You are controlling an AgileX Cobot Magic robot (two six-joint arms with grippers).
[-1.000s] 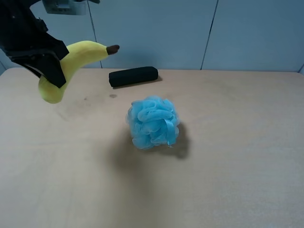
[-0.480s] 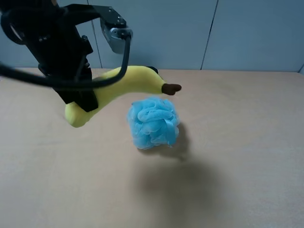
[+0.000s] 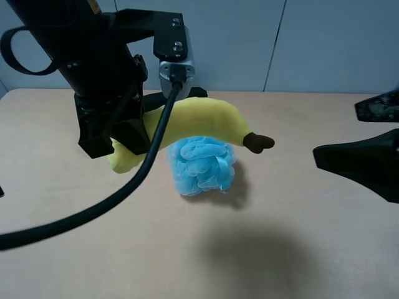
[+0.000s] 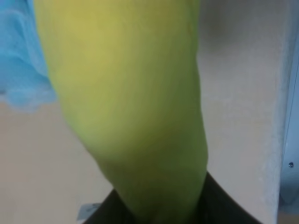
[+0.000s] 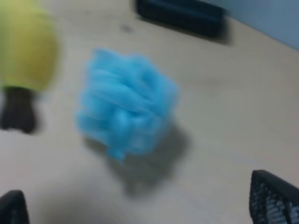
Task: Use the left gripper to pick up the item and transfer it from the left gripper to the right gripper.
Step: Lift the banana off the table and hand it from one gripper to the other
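Observation:
Next, my right gripper grabs the plush yellow banana by its yellow end (image 3: 232, 126) beside the brown stem tip (image 3: 259, 142) to take it over.
My left gripper (image 3: 128, 134) is shut on the plush yellow banana (image 3: 206, 121) and holds it in the air above the table, over the blue bath puff. The banana's dark brown stem tip (image 3: 257, 142) points right. In the left wrist view the banana (image 4: 126, 102) fills the frame. My right gripper (image 3: 349, 134) comes in from the right edge with its black fingers (image 3: 361, 162) spread apart, empty, some way right of the stem. In the right wrist view the fingertips (image 5: 273, 200) show at the bottom corners, and the banana end (image 5: 23, 51) with its stem (image 5: 17, 114) is at the left.
A fluffy blue bath puff (image 3: 201, 165) lies mid-table under the banana; it also shows in the right wrist view (image 5: 126, 105). A black oblong case (image 5: 180, 16) lies at the table's back edge, mostly hidden behind my left arm in the exterior view. A blue wall (image 3: 324, 43) stands behind.
My left arm has carried the banana rightward and toward the camera, from the back left to over the puff. My right gripper has entered at the right edge.

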